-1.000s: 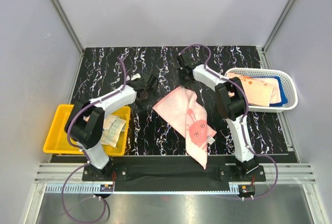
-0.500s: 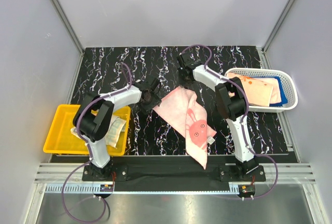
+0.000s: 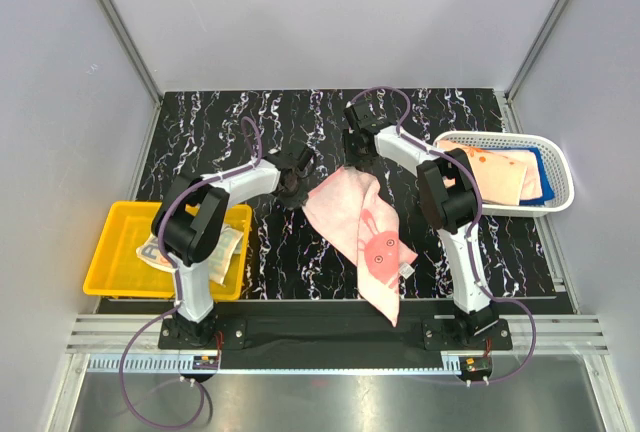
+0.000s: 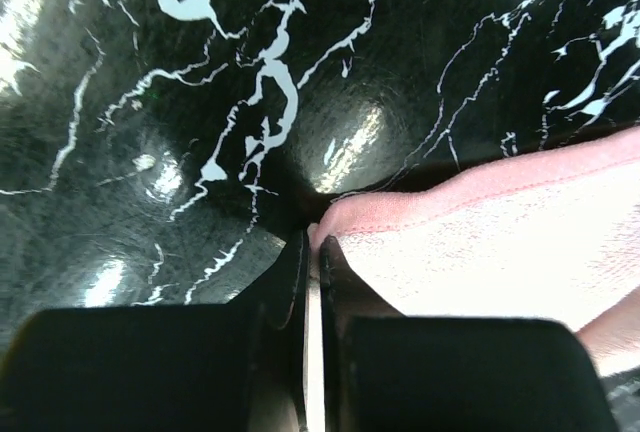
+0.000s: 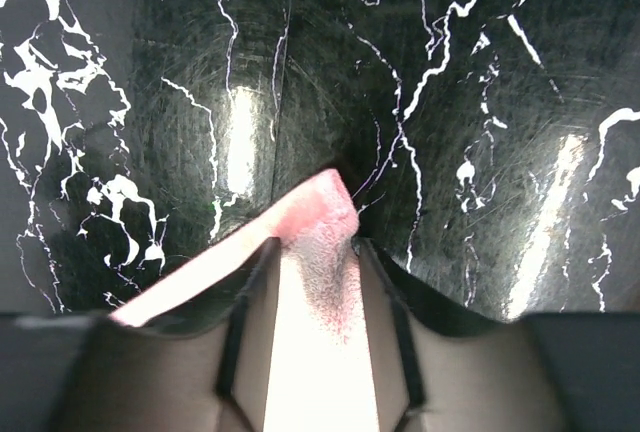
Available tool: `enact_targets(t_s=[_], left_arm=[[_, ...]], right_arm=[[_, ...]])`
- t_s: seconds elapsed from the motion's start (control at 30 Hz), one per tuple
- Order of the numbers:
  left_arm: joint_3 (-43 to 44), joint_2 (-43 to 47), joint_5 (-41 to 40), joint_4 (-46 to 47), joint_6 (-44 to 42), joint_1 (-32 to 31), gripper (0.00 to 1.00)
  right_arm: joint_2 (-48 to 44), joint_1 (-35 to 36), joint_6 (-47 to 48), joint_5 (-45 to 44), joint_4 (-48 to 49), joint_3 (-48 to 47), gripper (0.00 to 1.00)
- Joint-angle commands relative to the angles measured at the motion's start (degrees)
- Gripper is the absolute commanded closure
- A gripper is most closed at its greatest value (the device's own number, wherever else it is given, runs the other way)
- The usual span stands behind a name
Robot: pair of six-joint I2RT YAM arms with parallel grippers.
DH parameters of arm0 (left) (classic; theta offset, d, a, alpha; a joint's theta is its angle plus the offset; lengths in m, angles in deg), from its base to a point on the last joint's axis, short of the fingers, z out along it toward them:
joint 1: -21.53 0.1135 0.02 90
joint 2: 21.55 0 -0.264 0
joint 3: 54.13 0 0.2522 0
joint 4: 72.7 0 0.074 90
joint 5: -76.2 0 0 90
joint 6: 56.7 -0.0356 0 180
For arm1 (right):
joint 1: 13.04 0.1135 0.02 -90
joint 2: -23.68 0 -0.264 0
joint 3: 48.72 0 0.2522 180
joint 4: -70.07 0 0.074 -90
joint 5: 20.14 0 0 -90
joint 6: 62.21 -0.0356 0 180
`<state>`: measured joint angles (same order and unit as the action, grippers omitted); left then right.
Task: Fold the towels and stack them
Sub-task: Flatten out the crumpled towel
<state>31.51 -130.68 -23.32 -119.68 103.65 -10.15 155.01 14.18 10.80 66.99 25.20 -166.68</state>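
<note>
The right gripper grabs the pink towel [image 3: 360,227] by its far corner [image 3: 350,169] next, opposite the left gripper's corner, to spread and fold it.
A pale pink towel [image 3: 360,227] with a rabbit print lies spread on the black marbled table, one end hanging over the near edge. My left gripper [image 3: 296,184] is at its left corner. In the left wrist view the left gripper [image 4: 315,237] is shut on that corner of the towel [image 4: 500,242]. My right gripper [image 3: 352,157] is at the towel's far corner. In the right wrist view its jaws [image 5: 315,252] stand apart with the pink corner [image 5: 320,212] lying between them. Folded towels [image 3: 500,174] sit in the white basket.
The white mesh basket [image 3: 560,197] stands at the right, holding pink and blue folded cloth. A yellow bin [image 3: 110,252] at the left holds more towels [image 3: 215,252]. Grey walls close the table at the back and sides.
My left arm has swung right to the towel's left corner and its jaws have closed on it. The right gripper's jaws have parted around the far corner.
</note>
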Motion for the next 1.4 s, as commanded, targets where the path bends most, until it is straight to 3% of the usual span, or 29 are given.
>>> enact_targets(t_s=[0.0,0.23,0.37,0.87,0.97,1.03,1.13,1.37], left_arm=[[2.8,-2.3,-5.2,-4.2,-4.3,0.1,1.00],[4.3,-2.5,-5.9,-4.2,-8.6,0.9,1.00],[5.6,-2.9,-6.0,-4.5,-10.8,1.4,1.00],[10.1,-6.1,-3.1,-4.7,-17.3,3.7,1.00],[10.7,-6.5,-2.7,-4.7,-18.2,4.1,1.00],[11.2,-6.5,-3.0,-4.5,-19.0,4.3,1.00],[12.1,-5.7,-4.0,-4.1,-21.8,4.4,1.00],[14.3,6.3,-7.5,-5.2,-31.4,4.3,1.00]], right_arm=[[-2.9,-0.9,2.3,2.4,1.8,-0.3,0.54],[-0.8,-0.9,4.6,0.7,1.5,-2.9,0.46],[1.4,-0.9,5.8,0.4,-0.3,-6.6,0.47],[3.8,-0.8,6.9,1.5,-0.3,-6.5,0.51],[5.0,-0.8,6.8,0.7,-0.9,-6.8,0.57],[5.5,-0.8,6.9,0.6,-1.0,-7.2,0.76],[4.6,-0.8,6.4,-0.4,-1.0,-6.9,0.97],[-9.4,-0.8,3.4,-3.5,3.8,2.9,1.00]])
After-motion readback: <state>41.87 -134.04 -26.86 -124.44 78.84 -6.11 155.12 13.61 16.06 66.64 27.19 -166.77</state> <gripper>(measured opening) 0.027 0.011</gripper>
